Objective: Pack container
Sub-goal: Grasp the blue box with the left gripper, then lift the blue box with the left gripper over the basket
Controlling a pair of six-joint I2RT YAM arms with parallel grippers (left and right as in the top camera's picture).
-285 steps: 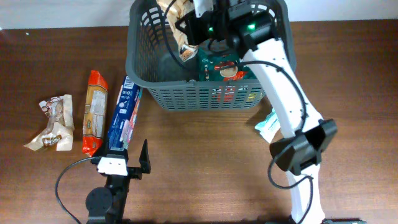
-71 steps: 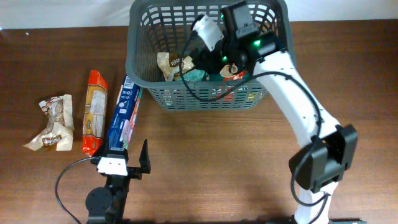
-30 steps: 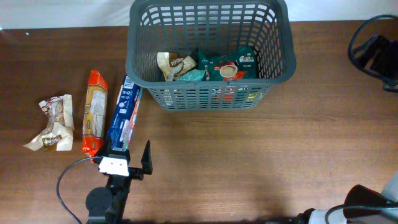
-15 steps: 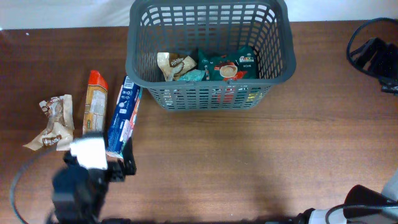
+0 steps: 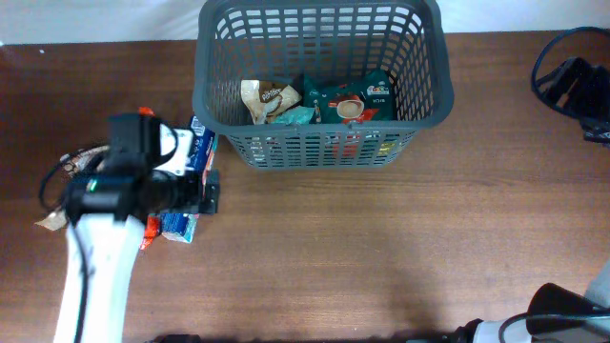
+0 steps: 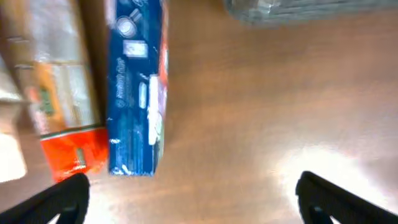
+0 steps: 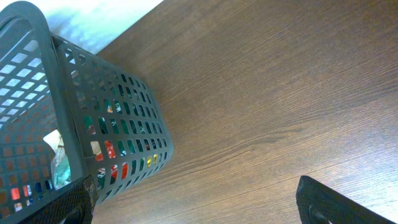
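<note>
My left gripper grabs the blue packet across its narrow width near the packet's middle next, to lay it lengthwise in the container [image 5: 319, 143].
The container [image 5: 319, 143], a dark grey lattice basket, stands at the back centre. Inside it lie a beige packet [image 5: 270, 99], a teal one [image 5: 297, 115] and a green one [image 5: 351, 99]. My left gripper [image 5: 186, 195] hovers open over the snacks left of the basket. In the left wrist view the gripper [image 6: 193, 205] is empty, just below the end of a blue packet [image 6: 137, 87], with an orange packet [image 6: 62, 93] beside it. My right gripper [image 7: 193, 208] is open and empty above bare table, the basket [image 7: 106, 137] to its left.
A crumpled beige wrapper [image 5: 57, 217] lies at the far left, mostly hidden under my left arm. The right arm [image 5: 572, 81] is pulled back at the table's right edge with its cable. Brown tabletop stretches in front of and right of the basket.
My left arm has swung up from the table's front edge to above the blue and orange packets. The right arm has moved from over the basket to the right edge. The teal packet has gone into the basket.
</note>
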